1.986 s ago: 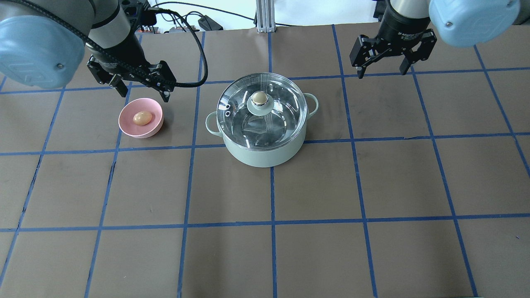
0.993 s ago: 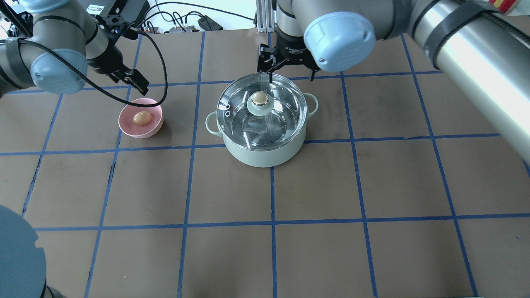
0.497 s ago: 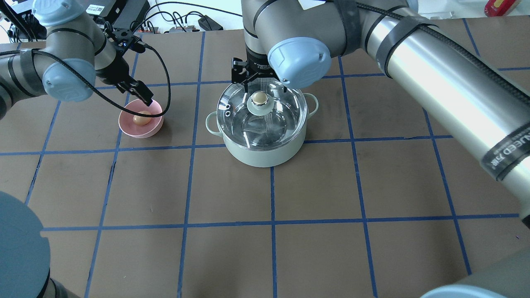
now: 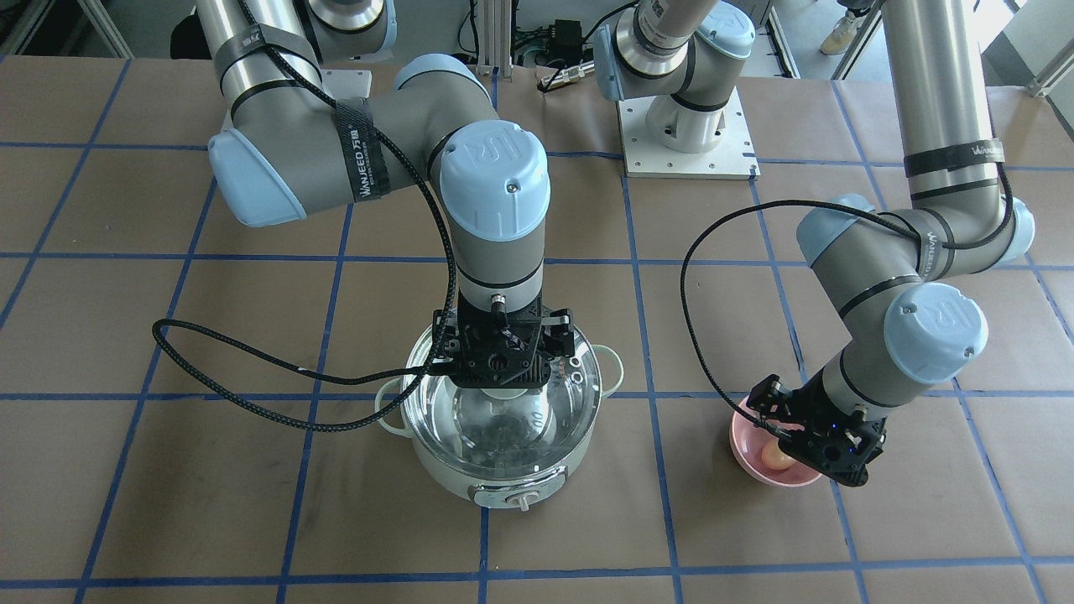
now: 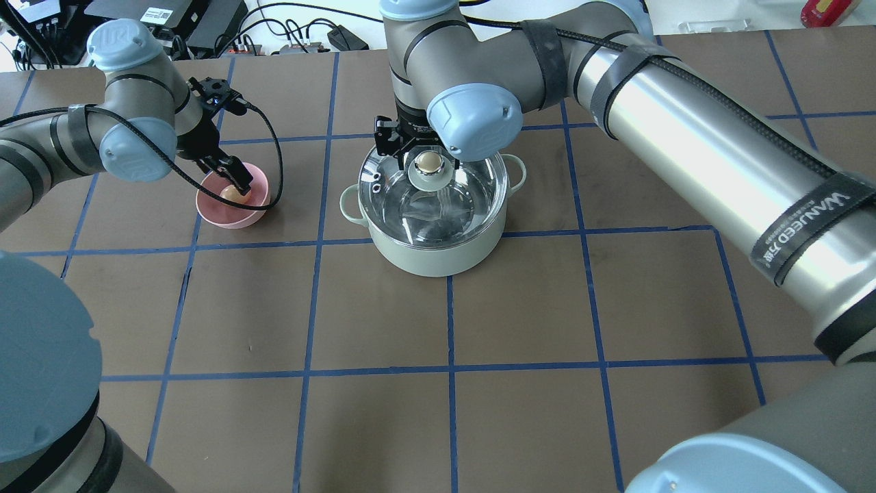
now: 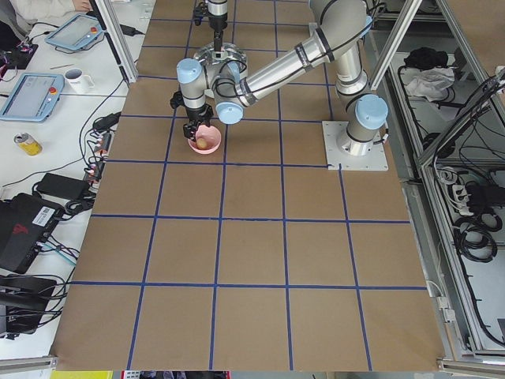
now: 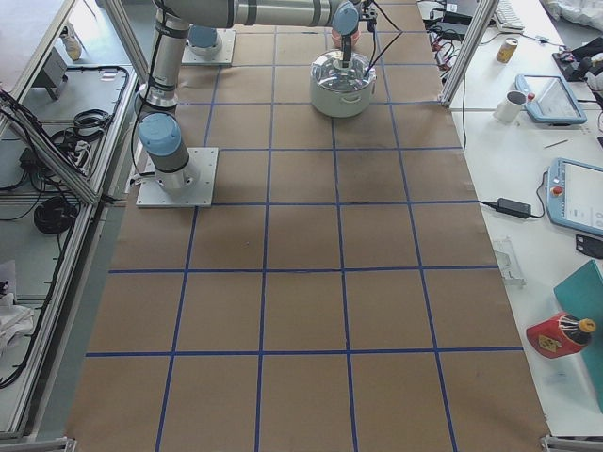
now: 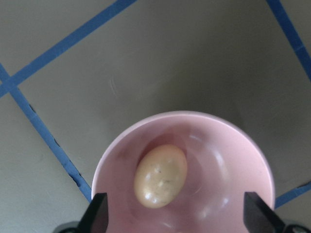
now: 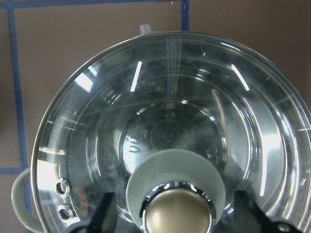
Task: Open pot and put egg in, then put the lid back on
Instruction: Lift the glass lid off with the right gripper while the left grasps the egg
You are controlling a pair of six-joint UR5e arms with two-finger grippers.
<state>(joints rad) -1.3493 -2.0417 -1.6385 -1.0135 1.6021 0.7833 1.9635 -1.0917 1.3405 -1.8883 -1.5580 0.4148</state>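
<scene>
The glass lid is wider than my fingers can span, so my right gripper should next grab the narrow beige knob (image 9: pixel 178 211) to open the pot.
The mint-green pot (image 5: pixel 438 250) stands mid-table with the clear glass lid (image 5: pixel 472 192) on it. My right gripper (image 5: pixel 421 149) is open, low over the lid, with its fingers on either side of the beige knob (image 9: pixel 177 216). The tan egg (image 8: pixel 161 175) lies in a pink bowl (image 8: pixel 233 160) to the pot's left in the overhead view. My left gripper (image 5: pixel 236 181) is open, its fingertips (image 8: pixel 98 213) down at the bowl's rim, either side of the egg. The pot (image 4: pixel 503 486), the lid (image 4: pixel 503 432) and the egg (image 4: pixel 774 455) also show in the front-facing view.
The right wrist's black cable (image 4: pixel 252 365) loops low over the table beside the pot. The left wrist's cable (image 5: pixel 274 157) arcs beside the bowl. Blue tape lines grid the brown table. Side benches hold tablets and cups (image 7: pixel 516 105).
The right gripper moved from the back right corner to over the lid's knob. The left gripper came down from behind the bowl to over the egg. Pot, lid, bowl and egg stayed put.
</scene>
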